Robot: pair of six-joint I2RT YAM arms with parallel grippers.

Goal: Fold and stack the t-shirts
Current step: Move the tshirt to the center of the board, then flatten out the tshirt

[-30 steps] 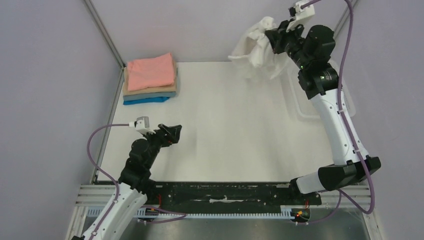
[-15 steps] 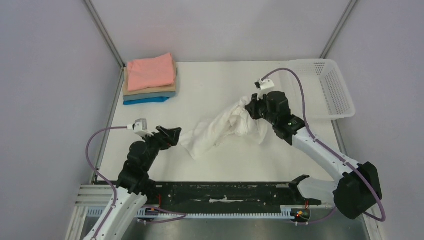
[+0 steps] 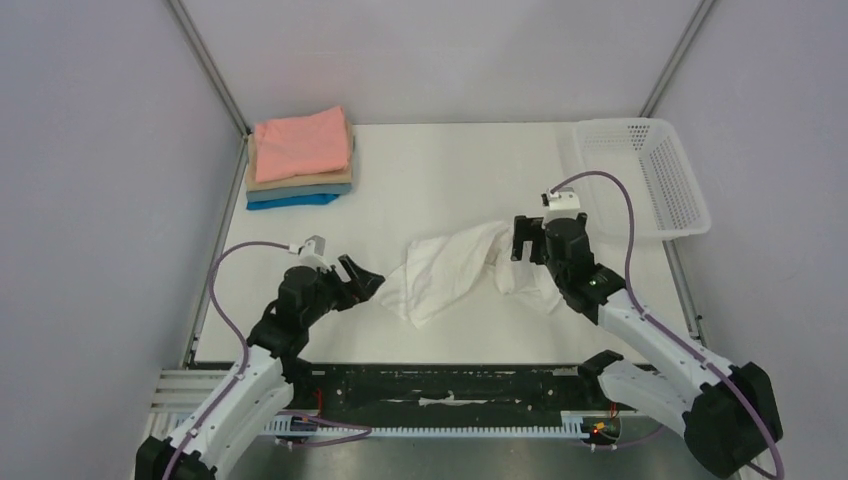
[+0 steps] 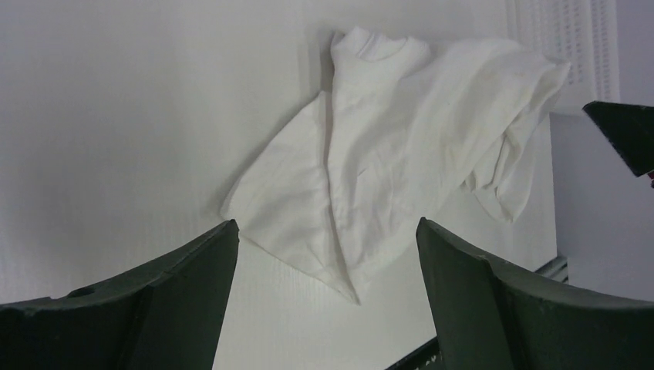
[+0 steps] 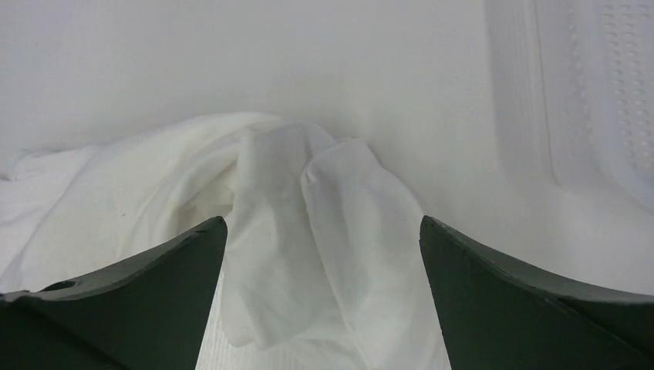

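Observation:
Next, the left gripper takes the crumpled white t-shirt by its near corner [image 3: 417, 322] [image 4: 349, 289] to stretch and spread it for folding.
A crumpled white t-shirt [image 3: 450, 275] lies loose on the white table, between the two arms. My left gripper [image 3: 365, 283] is open just left of its near corner, and in the left wrist view that gripper [image 4: 325, 223] faces the spread shirt [image 4: 385, 154] with nothing between its fingers. My right gripper [image 3: 518, 250] stands open over the shirt's bunched right end; in its wrist view [image 5: 322, 220] the cloth [image 5: 308, 231] lies below the wide jaws, not pinched. A folded stack sits at the back left: salmon pink shirt [image 3: 300, 140] on top, then tan [image 3: 300, 182], grey-blue and bright blue [image 3: 290, 201].
A white mesh basket [image 3: 650, 180] stands at the back right corner, also seen in the right wrist view [image 5: 594, 92]. Grey walls close in the table on both sides. A black rail [image 3: 450, 385] runs along the near edge between the arm bases.
The right arm swung down from the back right with the white shirt, laid it on the table's middle and opened its jaws. The left arm reached forward toward the shirt.

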